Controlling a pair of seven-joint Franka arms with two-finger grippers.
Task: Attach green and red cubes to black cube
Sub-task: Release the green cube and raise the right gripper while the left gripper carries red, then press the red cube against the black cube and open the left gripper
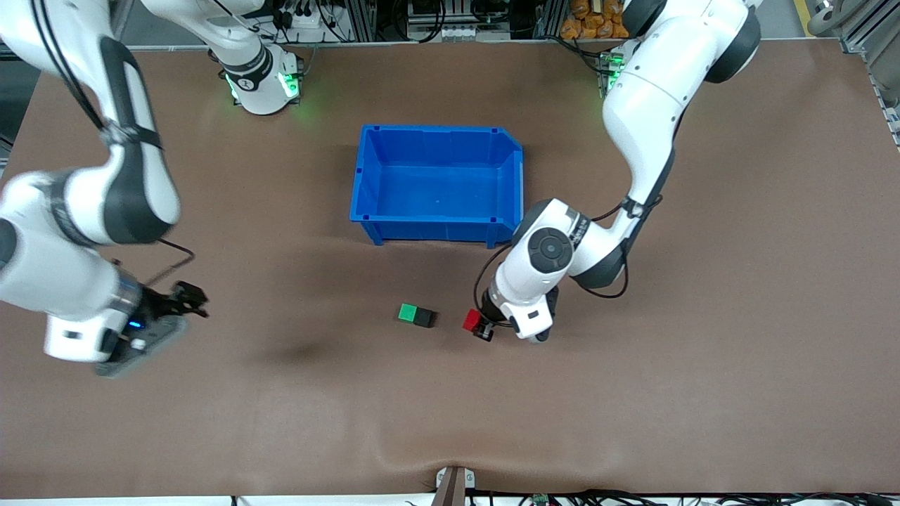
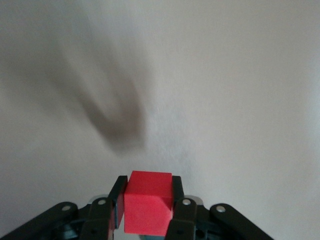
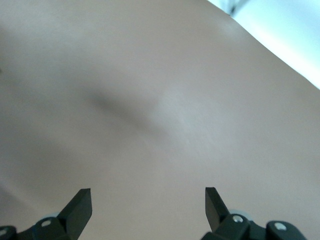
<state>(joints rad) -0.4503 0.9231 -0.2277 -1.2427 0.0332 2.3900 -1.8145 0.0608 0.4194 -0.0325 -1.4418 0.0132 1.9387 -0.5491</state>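
The red cube is short of the black cube in the front view. My left gripper should move the red cube about 6 cm across, toward the black cube, and lower it about 5 cm before it opens.
The green cube [image 1: 407, 313] and the black cube [image 1: 424, 318] sit touching side by side on the brown table, nearer to the front camera than the blue bin. My left gripper [image 1: 477, 325] is shut on the red cube [image 1: 471, 320] [image 2: 148, 207], a short way from the black cube toward the left arm's end. In the left wrist view the black fingers [image 2: 118, 197] press both sides of the red cube. My right gripper [image 1: 188, 299] [image 3: 148, 206] is open with nothing between its fingers, over bare table at the right arm's end.
The blue bin [image 1: 437, 218] stands empty in the middle of the table, farther from the front camera than the cubes. A ridge in the brown mat [image 1: 394, 450] runs near the front edge.
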